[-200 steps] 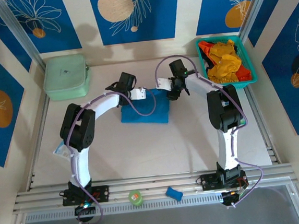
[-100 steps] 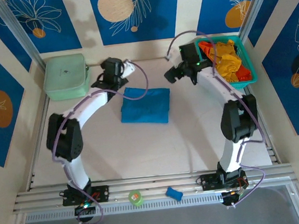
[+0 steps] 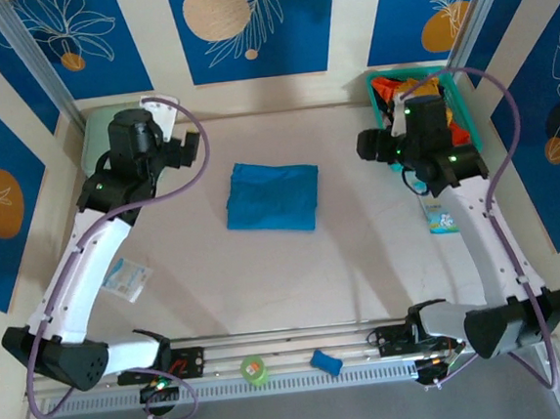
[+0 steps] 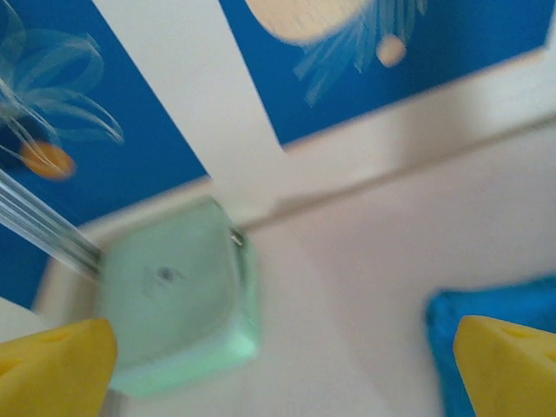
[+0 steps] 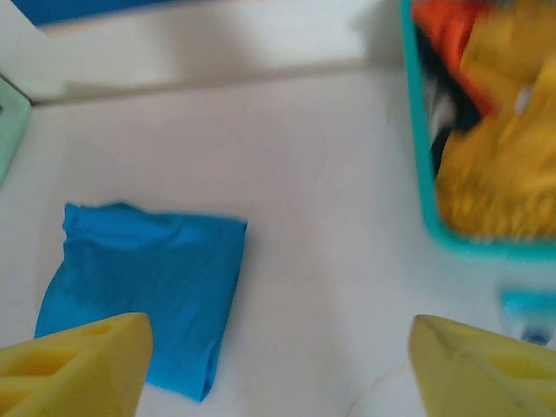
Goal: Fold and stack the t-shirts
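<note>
Next, my left gripper grips the folded blue t-shirt's edge [image 3: 232, 199] [image 4: 442, 372] facing the mint-green case, which leaves the opposite edge for my right gripper, to stack it flat.
A medium blue t-shirt [image 3: 272, 196] lies folded into a rectangle on the table, behind its middle, with nothing touching it. It also shows in the right wrist view [image 5: 143, 287] and at the right edge of the left wrist view [image 4: 495, 300]. My left gripper [image 3: 182, 147] hangs open over the back left, by the mint-green case [image 3: 95, 137], its yellow fingers wide apart around nothing [image 4: 282, 365]. My right gripper [image 3: 371, 148] is open and holds nothing [image 5: 278, 347], between the blue shirt and the teal basket [image 5: 421, 148]. A yellow-orange t-shirt [image 5: 495, 156] and a red-orange one [image 5: 443, 22] lie crumpled in the basket.
The mint-green case [image 4: 165, 295] sits in the back left corner. A small printed packet [image 3: 129, 279] lies near the left arm and another [image 3: 441, 217] under the right arm. A green tape roll [image 3: 254, 370] and a blue item [image 3: 325, 362] rest on the front rail.
Both grippers have let go of the blue shirt, opened and drawn apart: the left swung back to the mint case, the right toward the basket. The shirt stays folded.
</note>
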